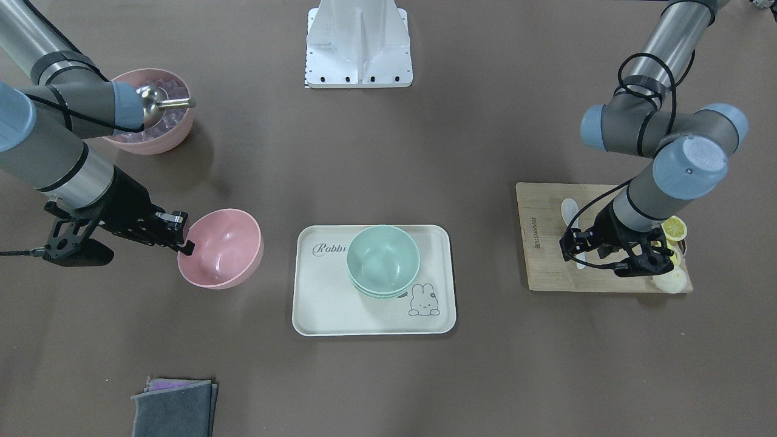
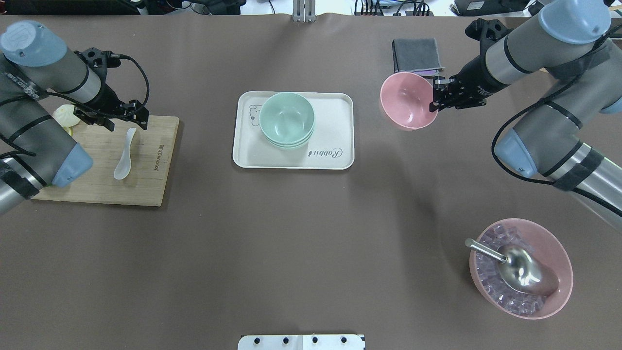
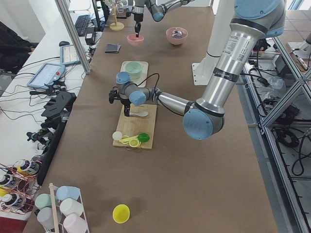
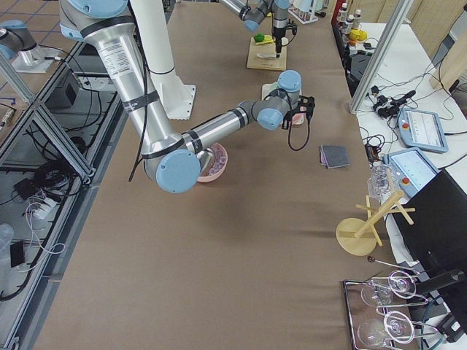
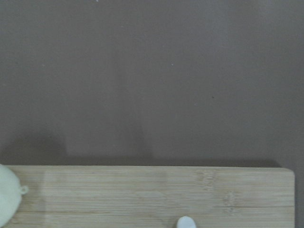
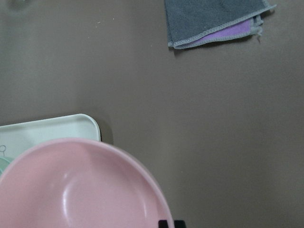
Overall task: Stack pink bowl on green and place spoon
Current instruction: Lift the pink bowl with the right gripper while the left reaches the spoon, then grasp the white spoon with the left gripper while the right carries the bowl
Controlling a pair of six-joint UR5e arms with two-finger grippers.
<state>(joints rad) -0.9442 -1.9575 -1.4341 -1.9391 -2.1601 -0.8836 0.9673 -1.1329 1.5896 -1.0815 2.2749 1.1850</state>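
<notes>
Next, my left gripper grabs the white spoon by its handle to bring the spoon over to the rabbit tray.
My right gripper is shut on the right rim of the small pink bowl, which hangs just above the table to the right of the tray; the front view shows the same hold on the bowl. The bowl fills the bottom of the right wrist view. The stack of mint-green bowls stands on the white rabbit tray. The white spoon lies on the wooden cutting board. My left gripper is open above the end of the spoon's handle; the handle tip shows in the left wrist view.
A ridged pink bowl of ice cubes with a steel scoop stands at the near right. A folded grey cloth lies beyond the pink bowl. Lemon slices and a pale round piece sit on the board's outer end. The robot base plate is at the table's middle edge.
</notes>
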